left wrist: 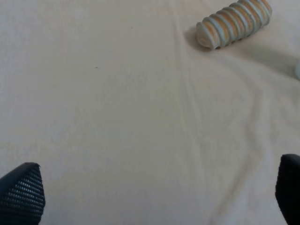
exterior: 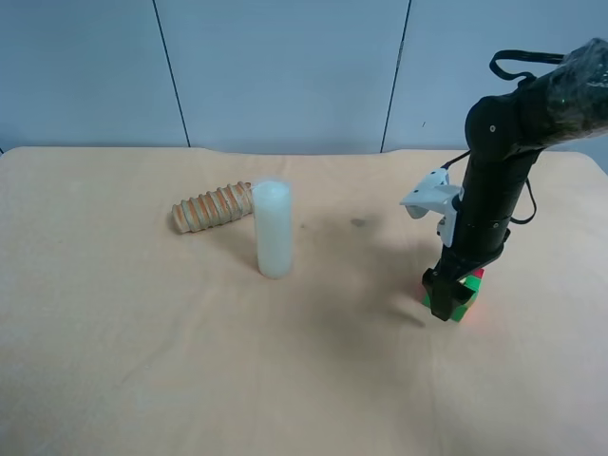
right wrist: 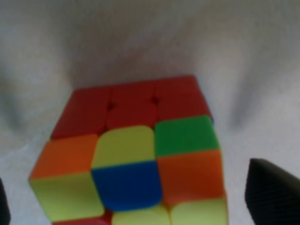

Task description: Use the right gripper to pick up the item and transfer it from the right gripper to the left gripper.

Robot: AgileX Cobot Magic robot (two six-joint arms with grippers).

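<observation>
I should next grab the puzzle cube [exterior: 468,296] by its opposite sides with my right gripper, so that I can pass it to my left gripper.
A multicoloured puzzle cube [exterior: 468,296] sits on the beige cloth at the exterior high view's right. In the right wrist view the cube [right wrist: 131,154] fills the middle, showing red, orange, yellow, green and blue tiles. My right gripper [exterior: 445,302] is lowered right at the cube. It is open [right wrist: 140,201], with one dark fingertip on each side of the cube and not touching it. My left gripper [left wrist: 154,192] is open and empty above bare cloth. The left arm is out of the exterior high view.
A ridged brown roll [exterior: 211,207] lies at the left-centre of the table and also shows in the left wrist view [left wrist: 234,23]. An upright white cylinder [exterior: 273,228] stands just beside it. A grey panelled wall runs behind the table.
</observation>
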